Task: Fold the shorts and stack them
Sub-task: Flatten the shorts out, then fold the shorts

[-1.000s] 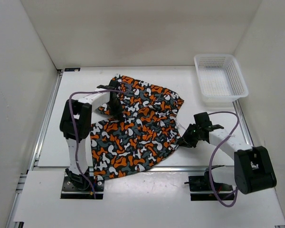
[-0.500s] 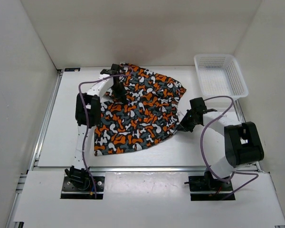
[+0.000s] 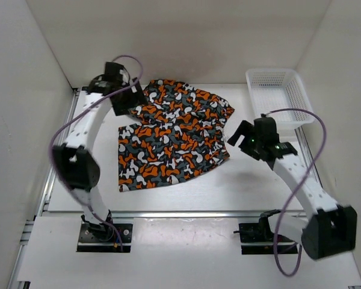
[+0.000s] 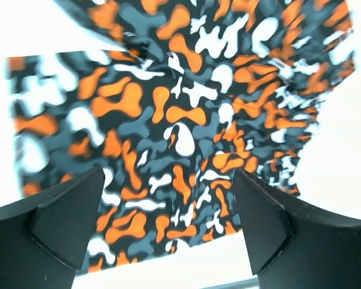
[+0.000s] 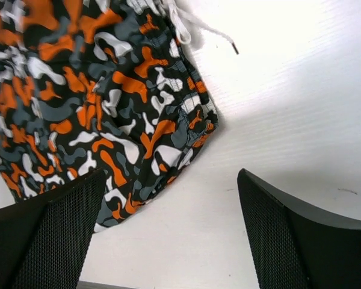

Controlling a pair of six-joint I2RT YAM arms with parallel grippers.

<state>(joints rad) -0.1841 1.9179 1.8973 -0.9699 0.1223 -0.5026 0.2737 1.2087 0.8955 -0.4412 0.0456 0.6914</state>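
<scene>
I should next stretch the shorts (image 3: 171,135) between both grippers for folding, so I need to grip them with my left gripper by the near half's edge opposite the drawstring.
The shorts (image 3: 171,135), camouflage orange, black, grey and white, lie spread on the white table, with one half overlapping the other. My left gripper (image 3: 126,101) hovers open over their far left corner. In the left wrist view the shorts (image 4: 174,120) fill the space below the open left gripper (image 4: 168,232), and nothing sits between its fingers (image 4: 66,223). My right gripper (image 3: 237,136) stands open just right of the shorts' right edge. In the right wrist view the shorts (image 5: 90,102) and their white drawstring (image 5: 186,27) lie up-left of the empty right gripper (image 5: 171,241).
A white mesh basket (image 3: 280,99) stands at the far right of the table (image 3: 265,186). White walls close in the left, back and right sides. A metal rail (image 3: 54,168) runs along the table's left edge.
Both grippers have opened and let go of the shorts. The left arm has risen toward the far left corner and the right gripper has lifted away. The shorts now lie farther back.
</scene>
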